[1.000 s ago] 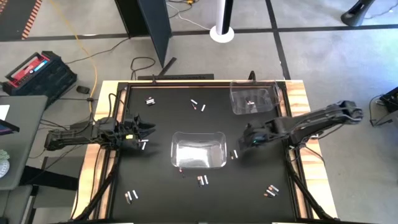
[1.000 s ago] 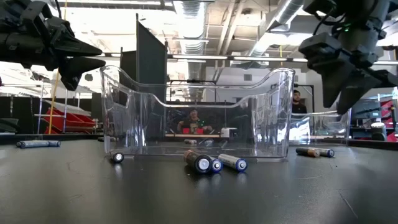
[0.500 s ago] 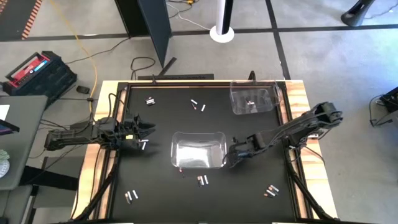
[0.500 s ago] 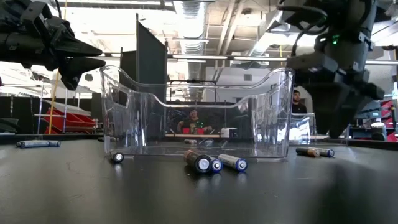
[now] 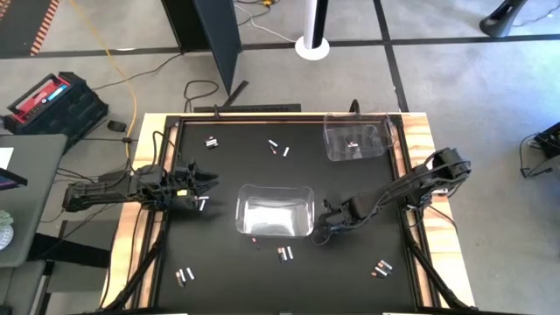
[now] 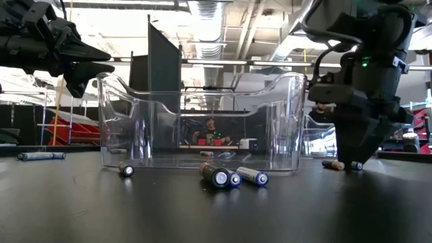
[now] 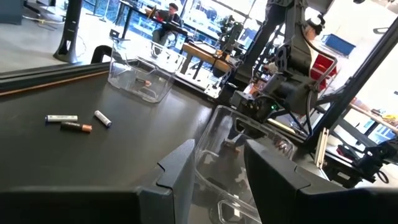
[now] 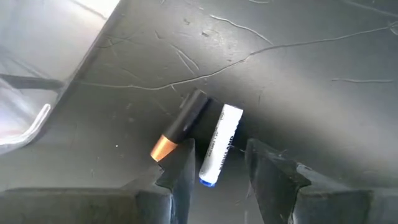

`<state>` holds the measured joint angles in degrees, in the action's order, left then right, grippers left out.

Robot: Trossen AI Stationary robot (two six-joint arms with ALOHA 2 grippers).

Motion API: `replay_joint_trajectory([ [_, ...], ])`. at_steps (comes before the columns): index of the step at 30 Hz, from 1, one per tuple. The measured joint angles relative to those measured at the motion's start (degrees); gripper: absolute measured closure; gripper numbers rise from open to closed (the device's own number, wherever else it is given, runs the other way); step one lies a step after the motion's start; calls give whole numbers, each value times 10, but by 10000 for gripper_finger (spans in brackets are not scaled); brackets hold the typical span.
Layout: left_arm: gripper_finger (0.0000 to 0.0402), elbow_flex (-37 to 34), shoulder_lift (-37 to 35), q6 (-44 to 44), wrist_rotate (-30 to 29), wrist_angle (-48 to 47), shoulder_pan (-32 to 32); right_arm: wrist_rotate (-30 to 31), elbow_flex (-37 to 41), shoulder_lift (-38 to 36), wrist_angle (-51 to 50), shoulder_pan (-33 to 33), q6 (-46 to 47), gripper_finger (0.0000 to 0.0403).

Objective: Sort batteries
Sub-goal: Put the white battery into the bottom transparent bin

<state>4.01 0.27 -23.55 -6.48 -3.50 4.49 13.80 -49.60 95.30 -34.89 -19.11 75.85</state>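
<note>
My right gripper grabs the white battery by its printed body (image 8: 219, 143) next, to sort it apart from the dark ones.
Small batteries lie scattered on the black table (image 5: 227, 262), some white, some dark with a copper end. My right gripper (image 8: 217, 165) (image 5: 325, 226) points down, open, close beside the middle clear bin (image 5: 276, 210) at its near right corner. Its fingers stand on either side of a white battery (image 8: 221, 143). A dark copper-ended battery (image 8: 180, 127) lies just outside one finger. Both batteries lie flat on the table. My left gripper (image 5: 207, 185) (image 7: 217, 174) hovers open and level at the table's left, holding nothing. My right gripper comes from above, pointing steeply down, with its fingers (image 8: 180, 163) along the white battery's two sides; I cannot tell whether they touch it. It stands hard by the middle bin's right wall (image 6: 300, 121); touching or not, I cannot tell.
A second clear bin (image 5: 354, 138) with a battery inside stands at the far right. Loose batteries lie near the front edge (image 5: 284, 254) (image 5: 381, 267) (image 5: 184, 276), at the far side (image 5: 278, 148) (image 5: 211, 141), and under my left gripper (image 5: 203, 203).
My right gripper has gone down and toward the table's left and near edge, rolling somewhat, and now stands over the pair of batteries beside the middle bin. The middle bin has slid a little toward the table's left.
</note>
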Motion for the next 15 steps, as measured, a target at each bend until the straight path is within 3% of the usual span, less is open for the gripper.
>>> replay_joint_trajectory([
  [6,269,0,0,0,0,0,0,1,0,1,-1,0,-7,245],
  [15,269,0,0,0,0,0,0,1,1,1,-5,0,-14,338],
])
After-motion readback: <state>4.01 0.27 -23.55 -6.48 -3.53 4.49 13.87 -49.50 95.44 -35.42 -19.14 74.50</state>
